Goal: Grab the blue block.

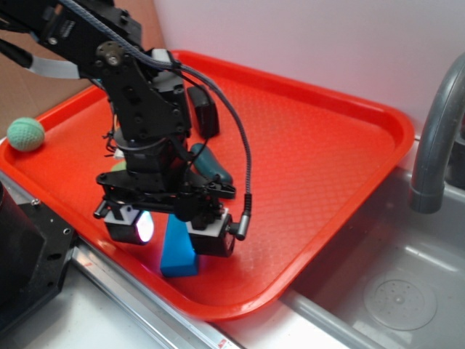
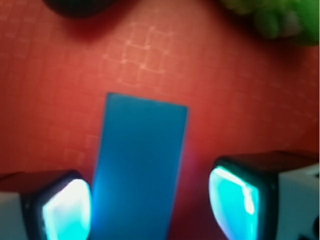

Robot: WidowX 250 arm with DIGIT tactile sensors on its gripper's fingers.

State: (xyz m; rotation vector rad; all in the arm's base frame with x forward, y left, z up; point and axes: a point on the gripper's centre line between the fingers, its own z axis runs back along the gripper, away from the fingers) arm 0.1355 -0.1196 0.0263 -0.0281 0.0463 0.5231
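Observation:
My gripper closes on the blue block (image 2: 137, 165) now, since in the wrist view my fingertips are on either side of its long sides, low over the red tray (image 2: 195, 130).
The blue block (image 1: 179, 252) lies on the red tray (image 1: 327, 145) near its front edge. In the wrist view the blue block (image 2: 140, 165) runs lengthwise between my glowing pads. My gripper (image 1: 173, 231) is lowered over it and open, one finger on each side. The left pad (image 2: 67, 207) is close against the block's side, while the right pad (image 2: 232, 200) stands off with a strip of red tray showing between. The near end of the block is hidden below the wrist view's lower edge.
A black rectangular block (image 1: 203, 109) and a dark teal cucumber toy (image 1: 212, 167) lie behind the arm. A green plush toy (image 2: 280, 17) lies behind the blue block, to the left. A green ball (image 1: 26, 134) rests at the tray's left rim. A grey faucet (image 1: 436, 138) and sink (image 1: 392, 291) are at the right.

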